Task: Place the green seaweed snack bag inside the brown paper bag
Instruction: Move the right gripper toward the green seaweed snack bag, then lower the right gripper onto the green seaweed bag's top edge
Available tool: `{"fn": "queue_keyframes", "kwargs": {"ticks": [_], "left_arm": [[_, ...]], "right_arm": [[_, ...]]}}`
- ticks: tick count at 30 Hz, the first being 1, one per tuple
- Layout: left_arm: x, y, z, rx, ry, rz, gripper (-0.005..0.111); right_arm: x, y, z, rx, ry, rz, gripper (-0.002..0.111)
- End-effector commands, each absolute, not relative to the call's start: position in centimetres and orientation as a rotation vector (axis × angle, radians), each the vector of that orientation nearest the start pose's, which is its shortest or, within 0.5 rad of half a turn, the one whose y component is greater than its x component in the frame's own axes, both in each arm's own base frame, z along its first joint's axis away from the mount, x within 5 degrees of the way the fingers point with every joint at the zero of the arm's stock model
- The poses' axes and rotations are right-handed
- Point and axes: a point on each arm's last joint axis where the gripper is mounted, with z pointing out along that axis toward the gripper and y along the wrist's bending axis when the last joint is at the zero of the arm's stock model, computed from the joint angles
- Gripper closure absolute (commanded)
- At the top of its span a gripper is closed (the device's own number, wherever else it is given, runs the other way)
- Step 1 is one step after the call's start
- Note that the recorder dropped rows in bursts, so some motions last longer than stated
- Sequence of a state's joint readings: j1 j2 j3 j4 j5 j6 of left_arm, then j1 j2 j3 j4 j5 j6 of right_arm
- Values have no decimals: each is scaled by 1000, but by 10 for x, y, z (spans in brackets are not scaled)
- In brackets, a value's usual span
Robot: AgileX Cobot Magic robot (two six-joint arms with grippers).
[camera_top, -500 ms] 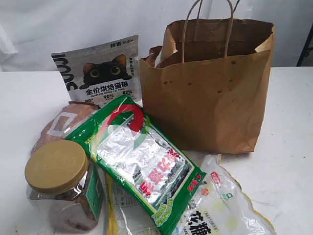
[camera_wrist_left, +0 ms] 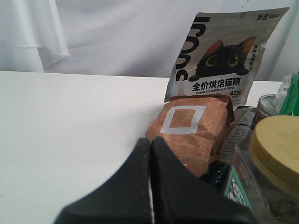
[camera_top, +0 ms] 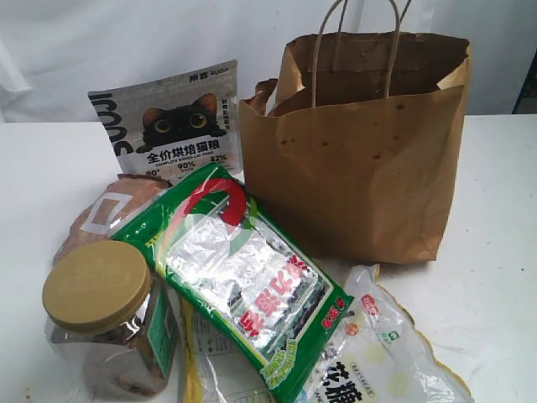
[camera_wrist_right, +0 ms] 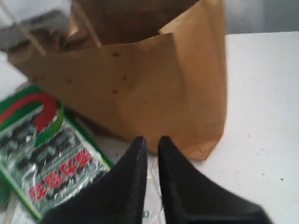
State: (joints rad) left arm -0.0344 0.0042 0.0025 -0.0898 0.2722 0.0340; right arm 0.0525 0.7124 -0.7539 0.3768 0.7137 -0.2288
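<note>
The robot should next grab the green seaweed snack bag (camera_top: 239, 277) by its green side edge (camera_top: 320, 273) with the right gripper. The snack bag can then be lowered into the brown paper bag.
The green seaweed snack bag (camera_top: 239, 277) lies slanted on top of a can and a candy bag, its red arch end towards the back. The paper bag stands upright and open-topped just behind and to the right, handles up. In the right wrist view my right gripper (camera_wrist_right: 149, 139) hovers above the table in front of the paper bag (camera_wrist_right: 140, 79), with the snack bag (camera_wrist_right: 42, 149) off to one side; its jaws stand a narrow gap apart, holding nothing. My left gripper (camera_wrist_left: 150, 140) is shut and empty, well short of the snack bag's edge (camera_wrist_left: 292, 93). Neither gripper shows in the exterior view.
A grey cat-food pouch (camera_top: 172, 117) stands behind at the left. A small brown pouch with a white square (camera_top: 105, 214) and a gold-lidded jar (camera_top: 96, 285) lie against the snack bag's left side. The clear-and-yellow candy bag (camera_top: 377, 353) lies partly under its lower end.
</note>
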Motion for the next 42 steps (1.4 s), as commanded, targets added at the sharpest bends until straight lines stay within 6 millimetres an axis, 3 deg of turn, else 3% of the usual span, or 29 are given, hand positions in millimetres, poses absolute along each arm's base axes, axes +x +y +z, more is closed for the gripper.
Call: {"fn": "queue_keyframes", "kwargs": {"ticks": [1,3,5,10,14,19,23,28,32,42], "left_arm": [[55,-4,189,8,1750,-83,107],[55,-4,189,8,1750,-83,107],[55,-4,189,6,1750,-85,107],[55,-4,189,6,1750,-85,107],[55,-4,189,6,1750,-85,107],[55,-4,189,8,1750,-83,107],[55,-4,189,8,1750,-83,107],[55,-4,189,6,1750,-84,107],[55,-4,189,6,1750,-84,107],[55,-4,189,8,1750,-83,107]], "right_arm": [[176,65,350,-702,2189,496,77],[196,91,335,-837,2224,625,67],[206,115,317,-975,2235,644,64],[208,163,287,-1224,2225,625,56],[204,192,277,-1382,2169,531,44],[203,218,268,-1404,2147,346,40],[199,239,249,-1425,2140,205,40],[188,267,223,-1387,2180,148,40],[189,279,203,-1312,2255,61,40],[206,300,176,-1207,2272,-99,40]]}}
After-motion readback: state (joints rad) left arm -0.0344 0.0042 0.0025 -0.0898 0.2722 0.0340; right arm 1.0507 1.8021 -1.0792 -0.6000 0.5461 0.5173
